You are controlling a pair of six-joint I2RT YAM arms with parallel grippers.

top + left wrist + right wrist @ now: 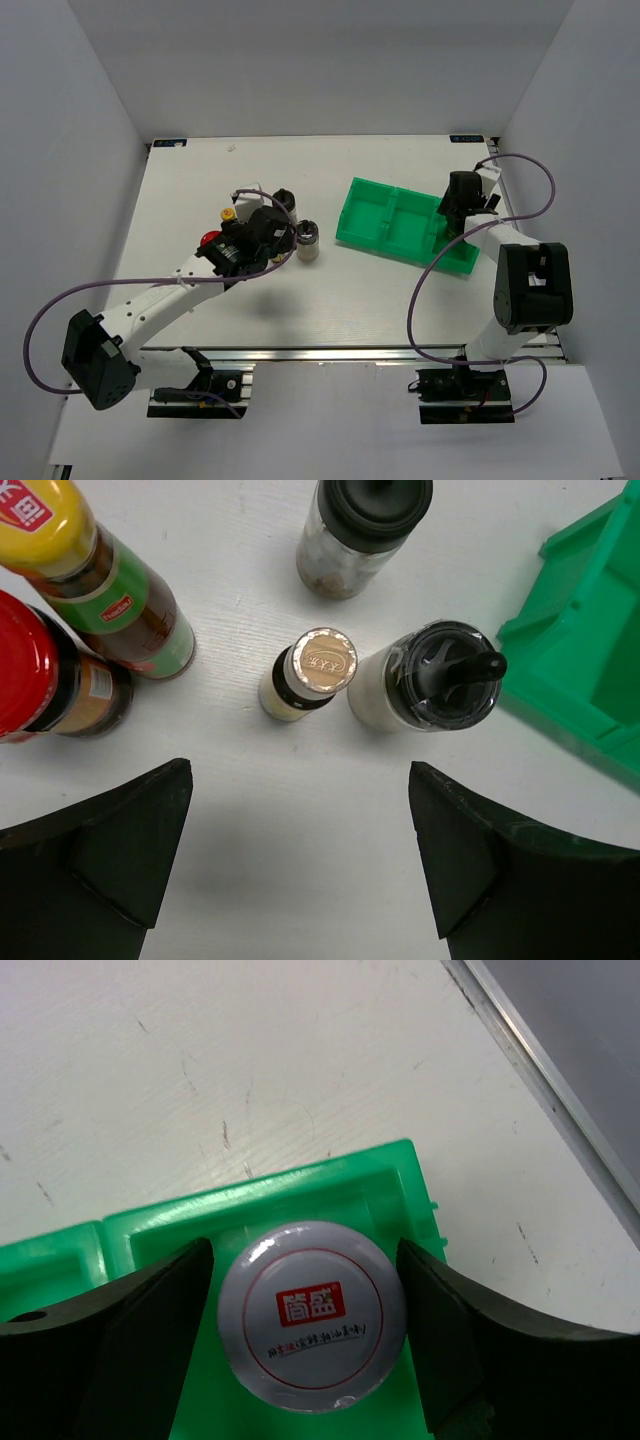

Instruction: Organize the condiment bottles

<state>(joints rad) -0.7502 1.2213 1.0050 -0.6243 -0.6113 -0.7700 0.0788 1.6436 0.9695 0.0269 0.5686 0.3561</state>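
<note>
My left gripper is to reach the dark brown bottle and grip its end with the bronze cap (pixel 323 664), so its base stays free to stand in the green bin.
In the left wrist view a yellow-capped dark bottle (pixel 60 550), a red-capped jar (pixel 25 665), a black-capped glass bottle (pixel 365 520), a small bronze-capped bottle (pixel 315 670) and a clear bottle with a black flip cap (pixel 440 675) stand upright on the white table. My left gripper (pixel 300 850) is open and empty, hovering just short of the small bottle; it also shows in the top view (pixel 272 232). My right gripper (pixel 305 1250) is letting go of a white-lidded, red-labelled jar (pixel 312 1315) inside the end compartment of the green bin (pixel 150 1230). From above, the right gripper (pixel 460 212) hides that jar.
The green divided bin (pixel 385 220) lies tilted at the right centre, its corner close to the flip-cap bottle (pixel 307 240). The table's right metal edge (pixel 560 1090) runs just beyond the bin. Purple cables loop from both arms.
</note>
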